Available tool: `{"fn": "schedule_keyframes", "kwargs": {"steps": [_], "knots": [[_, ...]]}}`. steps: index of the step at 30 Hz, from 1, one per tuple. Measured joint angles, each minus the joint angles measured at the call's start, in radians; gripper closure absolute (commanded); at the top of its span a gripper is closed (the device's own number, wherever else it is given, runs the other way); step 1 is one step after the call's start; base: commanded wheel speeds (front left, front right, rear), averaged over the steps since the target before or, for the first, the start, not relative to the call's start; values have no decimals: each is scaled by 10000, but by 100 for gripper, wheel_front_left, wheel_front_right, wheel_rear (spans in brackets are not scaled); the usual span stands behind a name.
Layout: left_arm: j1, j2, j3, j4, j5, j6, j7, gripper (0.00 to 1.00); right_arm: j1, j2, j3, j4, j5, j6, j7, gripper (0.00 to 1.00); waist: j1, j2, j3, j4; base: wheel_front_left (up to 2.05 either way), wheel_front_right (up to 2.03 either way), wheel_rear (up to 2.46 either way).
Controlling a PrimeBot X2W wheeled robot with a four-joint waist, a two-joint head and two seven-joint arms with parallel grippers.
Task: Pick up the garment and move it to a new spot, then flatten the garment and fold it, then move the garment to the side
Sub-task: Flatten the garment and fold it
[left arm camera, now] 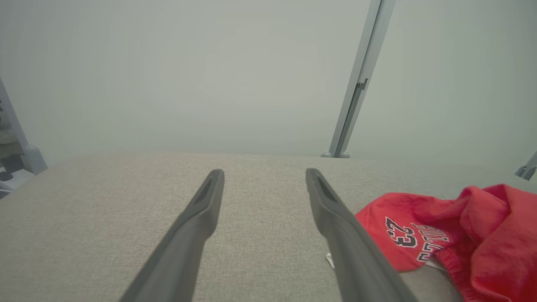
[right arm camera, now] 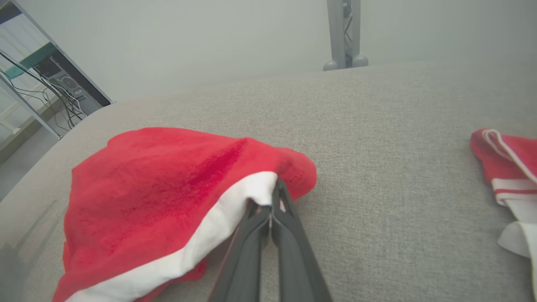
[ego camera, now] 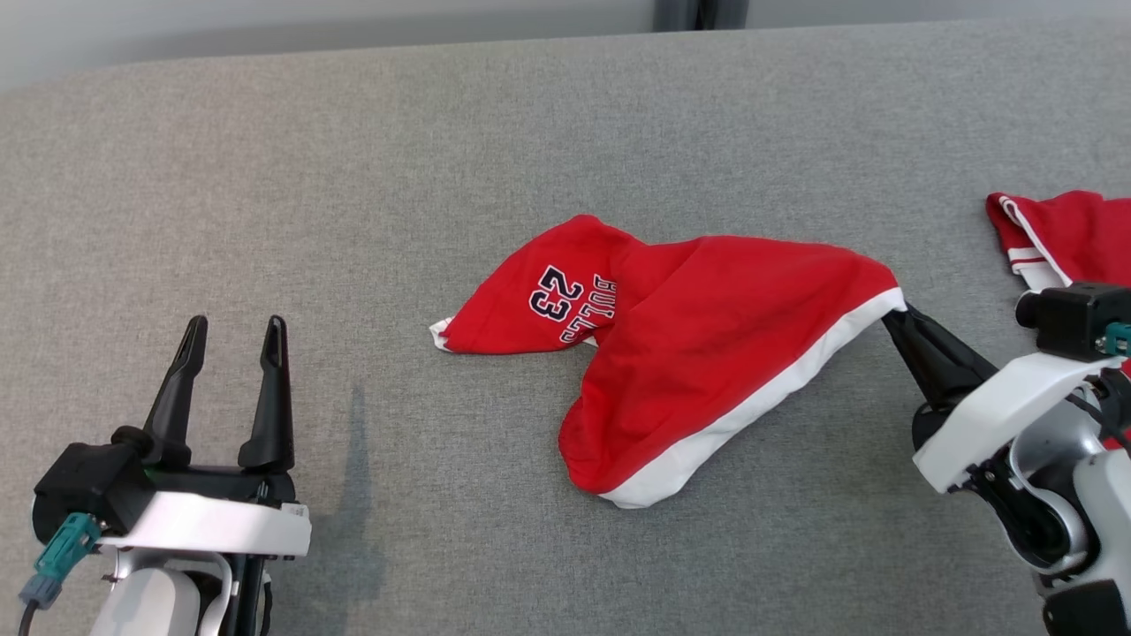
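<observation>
My left gripper is next to grab the red cloth just left of the white band's near end (ego camera: 638,493), because the garment (ego camera: 679,360) is crumpled and slack.
The garment (ego camera: 698,344) is red with a white band and a dark "23" print, lying crumpled in the middle of the grey fabric surface (ego camera: 442,159). My right gripper (ego camera: 894,316) is shut on its right corner, where the white band ends; the right wrist view shows the closed fingers pinching that white edge of the garment (right arm camera: 168,197) at the gripper (right arm camera: 273,191). My left gripper (ego camera: 237,331) stands open at the lower left, well apart from the cloth, with nothing between its fingers. In the left wrist view the gripper (left arm camera: 264,173) points over bare fabric, the garment (left arm camera: 461,235) to its right.
A second red and white piece of clothing (ego camera: 1060,234) lies at the right edge, behind my right arm; it also shows in the right wrist view (right arm camera: 509,167). A grey post (right arm camera: 345,33) stands past the far edge. Shelving with cables (right arm camera: 37,71) stands off the left side.
</observation>
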State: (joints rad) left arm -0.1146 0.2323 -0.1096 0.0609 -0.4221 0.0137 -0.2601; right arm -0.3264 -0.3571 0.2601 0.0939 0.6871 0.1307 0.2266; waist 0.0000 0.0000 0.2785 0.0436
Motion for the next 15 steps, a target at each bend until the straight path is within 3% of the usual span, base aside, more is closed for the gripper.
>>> {"fn": "schedule_keyframes", "kwargs": {"steps": [4, 5, 6, 7, 8, 15], "knots": [[-274, -21, -84, 67, 46, -119, 0, 0, -733, 159, 663, 1850, -309, 0, -1373, 100, 0, 0, 287, 90, 0, 0, 0], [-325, -40, -105, 86, 69, -130, 0, 0, -848, 213, 742, 2194, -311, 0, -1638, 87, 0, 0, 330, 118, 0, 0, 0], [-375, -58, -115, 102, 77, -142, 0, 0, -957, 247, 890, 2500, -395, 0, -1896, 53, 0, 0, 372, 149, 0, 0, 0], [-404, -73, -111, 111, 84, -178, 0, 0, -1052, 247, 1064, 2750, -552, 2, -2127, 11, 0, 0, 404, 179, 0, 0, 0], [-412, -90, -117, 128, 88, -209, 0, 0, -1125, 268, 1133, 3012, -648, 2, -2364, 0, 0, 0, 428, 203, 0, 0, 0], [-413, -209, -12, 211, 163, -303, 0, 0, -1036, 374, 723, 4339, -1427, 2, -3983, 0, 0, 0, 357, 201, 0, 0, 0]]}}
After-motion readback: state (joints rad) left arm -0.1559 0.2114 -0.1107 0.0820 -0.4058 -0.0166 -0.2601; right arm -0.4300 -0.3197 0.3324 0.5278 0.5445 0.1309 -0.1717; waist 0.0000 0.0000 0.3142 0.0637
